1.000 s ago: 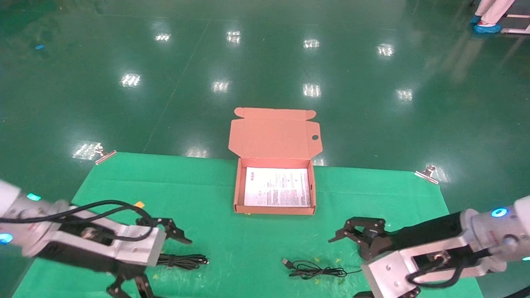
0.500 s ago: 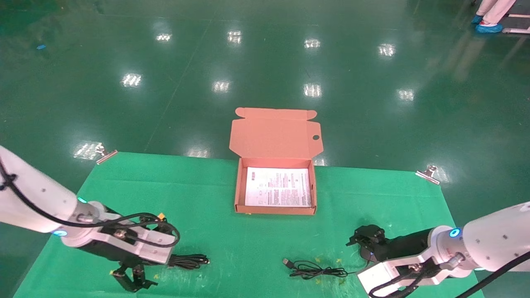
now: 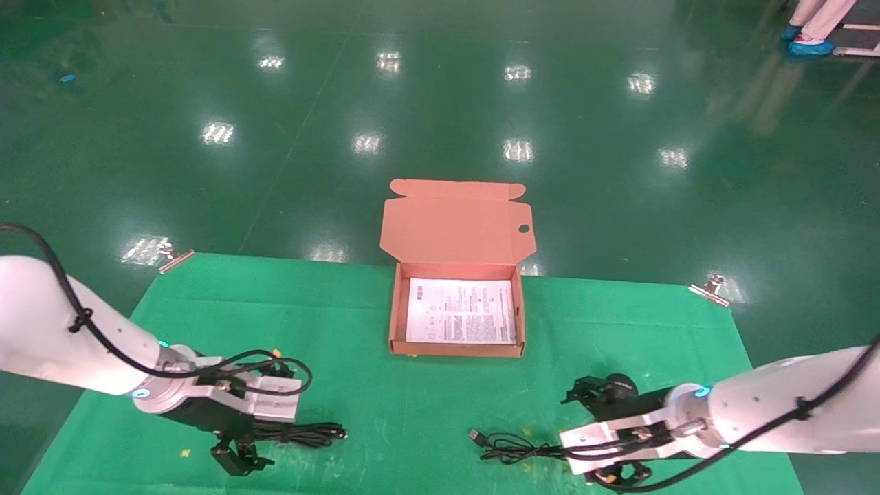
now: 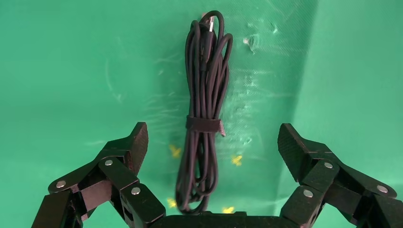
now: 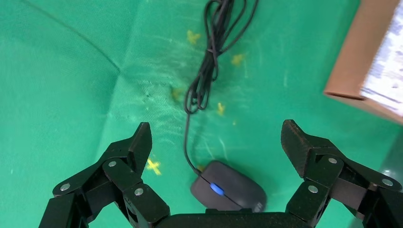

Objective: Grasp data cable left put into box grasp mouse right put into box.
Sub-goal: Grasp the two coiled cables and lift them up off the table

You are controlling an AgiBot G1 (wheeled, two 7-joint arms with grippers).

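Observation:
The data cable needs to go in the box, so my left gripper will next pick it up by its looped end (image 4: 198,161) beside the strap, opposite the plug (image 4: 208,33).
The data cable (image 3: 309,434), a tied black bundle, lies on the green mat at the front left. My left gripper (image 3: 240,459) hangs open just above its near end; in the left wrist view the cable (image 4: 204,95) runs out between the spread fingers of this gripper (image 4: 212,137). The black mouse (image 5: 230,190) with its blue spot lies under my open right gripper (image 5: 216,135), close to the palm and untouched. In the head view the right gripper (image 3: 619,474) hides only part of the mouse. The salmon box (image 3: 457,349) stands open at the middle of the mat's far edge, with a white sheet inside.
The mouse's loose cord (image 3: 522,448) with its USB plug lies left of the right gripper and shows in the right wrist view (image 5: 209,61). The box lid (image 3: 457,223) leans back. Metal clips (image 3: 175,260) (image 3: 708,289) hold the mat's far corners. Shiny green floor lies beyond.
Both arms have tipped further toward pointing down. The left gripper has come down over the cable's end, the right over the mouse. Both stayed open.

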